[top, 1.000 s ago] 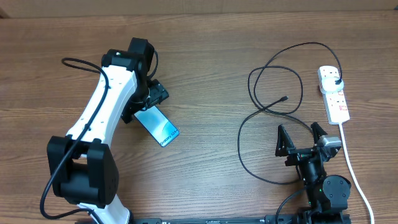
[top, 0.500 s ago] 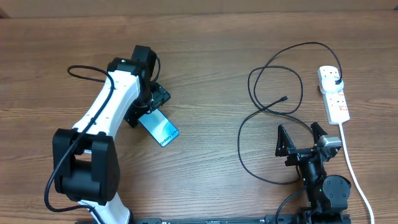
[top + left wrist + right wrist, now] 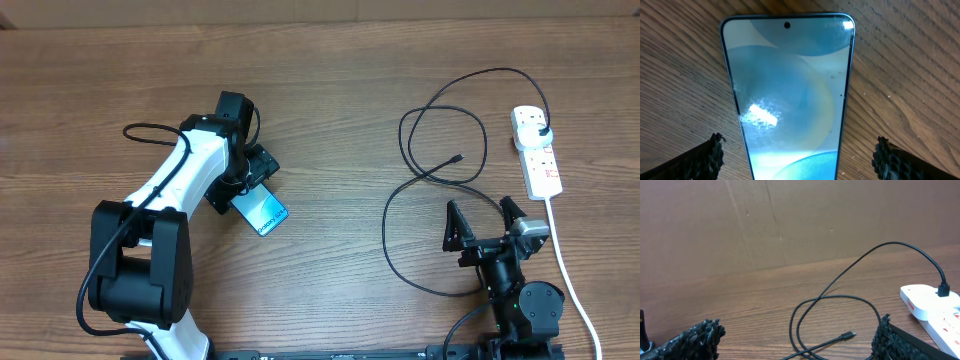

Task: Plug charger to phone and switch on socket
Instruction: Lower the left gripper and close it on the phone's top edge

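Observation:
My left fingertips are still above the phone, so closing now would miss it. My left gripper lowers its fingers first, then closes on the phone.
The phone (image 3: 262, 210) lies flat on the wooden table, its blue-cyan screen up. My left gripper (image 3: 243, 180) hangs low over its far-left end, open, one finger either side of the phone (image 3: 790, 95) without touching it; the left gripper (image 3: 799, 152) holds nothing. The charger (image 3: 388, 225), a thin black cable, loops on the right, its connector tip (image 3: 458, 158) free on the table. Its black plug (image 3: 541, 132) sits in the white socket (image 3: 543, 165). My right gripper (image 3: 483, 222) stands open near the front edge. In the right wrist view the right gripper (image 3: 797, 330) faces the connector tip (image 3: 850, 335) and the socket (image 3: 932, 305).
A thick white cord (image 3: 566, 270) runs from the socket down the right side, past my right arm. A brown cardboard wall (image 3: 790, 220) closes off the table's far edge. The charger's loops cover much of the table in front of my right gripper.
My left arm has lowered, bringing its open gripper down around the phone's end. The right arm, cable and socket have not moved.

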Controlling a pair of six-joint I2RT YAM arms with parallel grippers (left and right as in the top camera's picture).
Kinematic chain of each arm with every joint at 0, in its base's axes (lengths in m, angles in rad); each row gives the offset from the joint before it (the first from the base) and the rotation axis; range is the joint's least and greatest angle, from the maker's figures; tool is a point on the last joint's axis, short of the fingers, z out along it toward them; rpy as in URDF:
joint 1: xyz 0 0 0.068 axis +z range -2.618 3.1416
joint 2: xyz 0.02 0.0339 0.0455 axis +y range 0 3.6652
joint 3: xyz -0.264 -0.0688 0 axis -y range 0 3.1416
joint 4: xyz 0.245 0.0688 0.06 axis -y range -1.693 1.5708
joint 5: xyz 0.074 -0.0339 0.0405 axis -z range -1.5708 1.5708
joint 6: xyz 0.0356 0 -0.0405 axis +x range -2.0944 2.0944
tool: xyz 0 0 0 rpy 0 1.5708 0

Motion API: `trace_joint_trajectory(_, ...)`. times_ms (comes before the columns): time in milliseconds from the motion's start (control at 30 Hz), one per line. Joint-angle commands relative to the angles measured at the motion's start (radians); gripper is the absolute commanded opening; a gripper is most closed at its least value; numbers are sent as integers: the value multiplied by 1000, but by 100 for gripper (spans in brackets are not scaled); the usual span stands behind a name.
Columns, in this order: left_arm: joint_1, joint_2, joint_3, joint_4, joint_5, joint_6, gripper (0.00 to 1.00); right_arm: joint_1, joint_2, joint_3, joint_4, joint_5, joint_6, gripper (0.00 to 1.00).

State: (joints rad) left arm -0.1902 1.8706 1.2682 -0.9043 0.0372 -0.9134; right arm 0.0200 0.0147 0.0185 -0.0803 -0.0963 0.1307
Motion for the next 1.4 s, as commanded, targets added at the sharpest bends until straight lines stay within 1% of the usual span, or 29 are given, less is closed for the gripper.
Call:
trace_joint_trajectory(0,2,23,-5,3,39,4,100,-3,-11,-10,3,6,-5,100)
trace_joint_trajectory(100,0,42,-5,5,51,4,100,-3,-11,-10,4,6,-5,100)
trace_joint_trajectory(367,0,172,-5,16,88,14,100,-3,-11,-10,3,6,-5,100)
trace_joint_trajectory(500,0,200,-5,14,87,17,100,-3,-11,-10,3,6,-5,100)
trace_joint_trajectory(533,0,203,-5,14,88,20,99,-3,-11,-10,3,6,-5,100)
trace_joint_trajectory(767,0,203,-5,12,86,47,81,-3,-11,-10,3,6,-5,100)
trace_joint_trajectory(1200,0,203,-5,14,86,136,66,-3,-11,-10,3,6,-5,100)
trace_joint_trajectory(1367,0,203,-5,14,87,151,63,-3,-11,-10,3,6,-5,100)
